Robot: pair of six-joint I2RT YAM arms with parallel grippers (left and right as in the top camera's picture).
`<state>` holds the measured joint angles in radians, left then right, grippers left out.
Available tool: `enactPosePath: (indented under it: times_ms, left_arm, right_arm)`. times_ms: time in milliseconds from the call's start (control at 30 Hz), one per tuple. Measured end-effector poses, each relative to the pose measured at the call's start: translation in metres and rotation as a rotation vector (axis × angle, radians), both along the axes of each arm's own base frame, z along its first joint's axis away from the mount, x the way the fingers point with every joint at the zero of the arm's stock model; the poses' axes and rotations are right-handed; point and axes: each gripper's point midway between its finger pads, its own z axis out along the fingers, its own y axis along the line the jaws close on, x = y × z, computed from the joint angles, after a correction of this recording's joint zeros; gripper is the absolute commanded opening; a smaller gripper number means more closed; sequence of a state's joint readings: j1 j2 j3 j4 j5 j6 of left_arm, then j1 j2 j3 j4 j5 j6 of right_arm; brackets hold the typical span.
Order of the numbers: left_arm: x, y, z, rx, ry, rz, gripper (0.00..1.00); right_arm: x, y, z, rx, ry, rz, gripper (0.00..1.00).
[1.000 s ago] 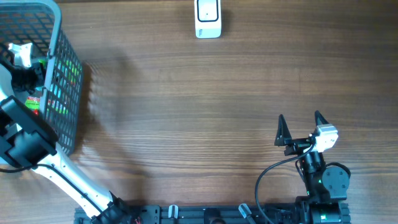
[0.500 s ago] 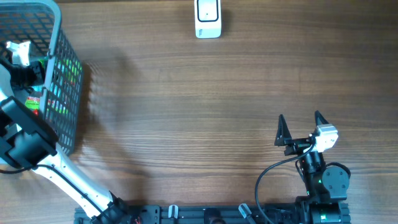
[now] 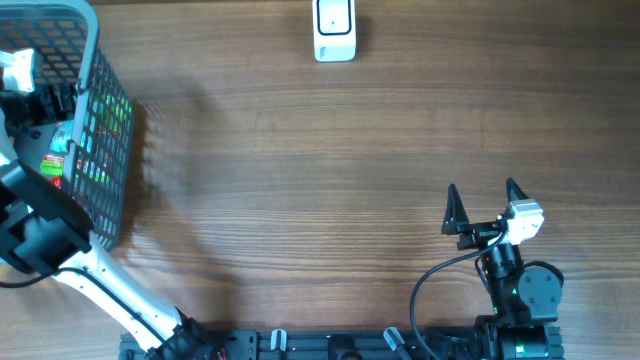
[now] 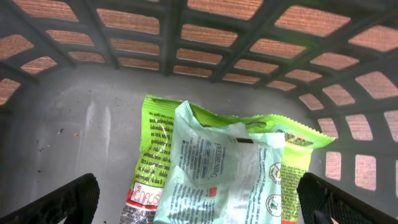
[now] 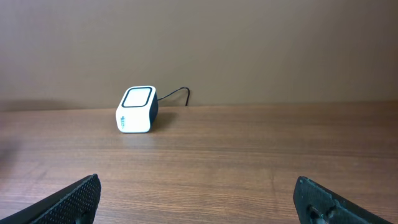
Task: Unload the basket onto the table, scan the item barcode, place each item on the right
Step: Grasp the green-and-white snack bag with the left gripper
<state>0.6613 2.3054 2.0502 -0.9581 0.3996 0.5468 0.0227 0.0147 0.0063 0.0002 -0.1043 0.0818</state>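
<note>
The basket's grey bottom shows beneath my left gripper's fingers around the mint packet, so closing now would miss it. My left gripper lowers first, then closes on the packet.
The items lie in the grey mesh basket at the table's left edge. In the left wrist view a pale mint packet with fine print rests on a lime-green packet on the basket floor. My left gripper hangs open just above them, a finger on either side, touching neither. From overhead the lime-green packet shows through the mesh. The white barcode scanner stands at the far middle of the table, also the scanner in the right wrist view. My right gripper is open and empty near the front right.
The basket's walls rise close around my left gripper on the far and right sides. A black cable runs from the scanner toward the back wall. Bare wood tabletop lies between basket, scanner and right arm.
My left wrist has shifted a little toward the far left inside the basket. The right arm, scanner and packets have not moved.
</note>
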Motion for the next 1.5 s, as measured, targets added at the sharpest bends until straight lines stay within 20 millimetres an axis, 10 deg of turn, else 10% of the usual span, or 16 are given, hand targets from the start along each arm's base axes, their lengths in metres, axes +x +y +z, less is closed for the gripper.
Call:
enactPosePath:
  times_ms: [600, 767, 967, 1200, 1500]
  left_arm:
    - [-0.019, -0.007, -0.037, 0.012, 0.078, -0.059, 0.99]
    - [-0.024, -0.011, -0.046, -0.012, 0.107, -0.062, 0.7]
    - [-0.027, -0.008, -0.048, -0.009, 0.112, -0.064, 0.66]
    - [-0.028, -0.005, -0.05, -0.012, 0.104, -0.061, 0.11]
    - [-0.021, -0.007, -0.037, -0.065, 0.054, -0.026, 0.04]
  right_arm:
    - [0.0, 0.0, 0.0, 0.0, 0.0, 0.0, 1.0]
    - [0.0, 0.0, 0.0, 0.0, 0.0, 0.0, 1.0]
    - [0.0, 0.0, 0.0, 0.0, 0.0, 0.0, 1.0]
    - [0.0, 0.0, 0.0, 0.0, 0.0, 0.0, 1.0]
    - [0.0, 0.0, 0.0, 0.0, 0.0, 0.0, 1.0]
